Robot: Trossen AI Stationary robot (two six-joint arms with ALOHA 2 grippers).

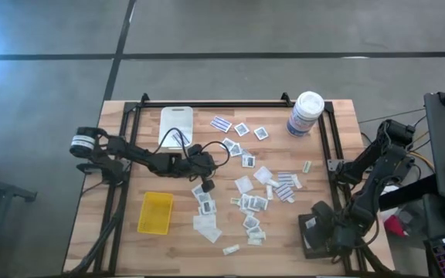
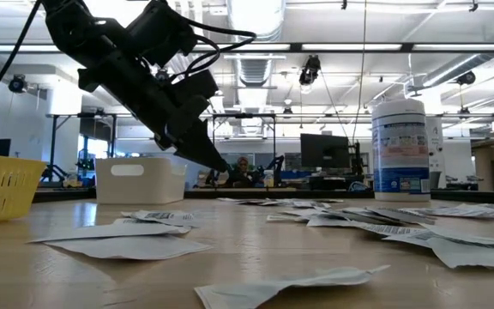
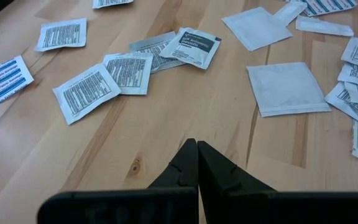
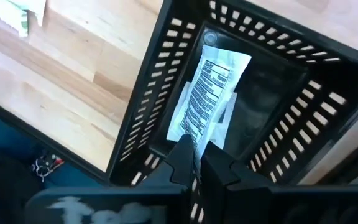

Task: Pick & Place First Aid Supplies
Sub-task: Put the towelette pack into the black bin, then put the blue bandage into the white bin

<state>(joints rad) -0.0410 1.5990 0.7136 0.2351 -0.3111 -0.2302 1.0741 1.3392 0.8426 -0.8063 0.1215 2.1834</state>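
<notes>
My right gripper should now release the printed packet: it overlaps the pale packet in the black tray and would rest there.
The first aid supplies are small flat packets strewn across the middle of the wooden table. My left gripper is shut with nothing in it. It slants down over bare wood by the left side of the spread and stays clear of the table. My right gripper is shut on a white printed packet over the black tray at the table's near right corner. Another pale packet shows under the held one inside the tray. My right gripper pinches the printed packet by one short end between its two fingers. The fingers come from above and point steeply down into the black tray. The packet reaches on past the fingertips inside the tray walls. Whether its far end touches the tray floor, I cannot tell.
A white tray stands at the far left and a yellow tray at the near left. A tall white canister with a blue label is at the far right. Blue-striped strips and white squares lie ahead of my left gripper.
</notes>
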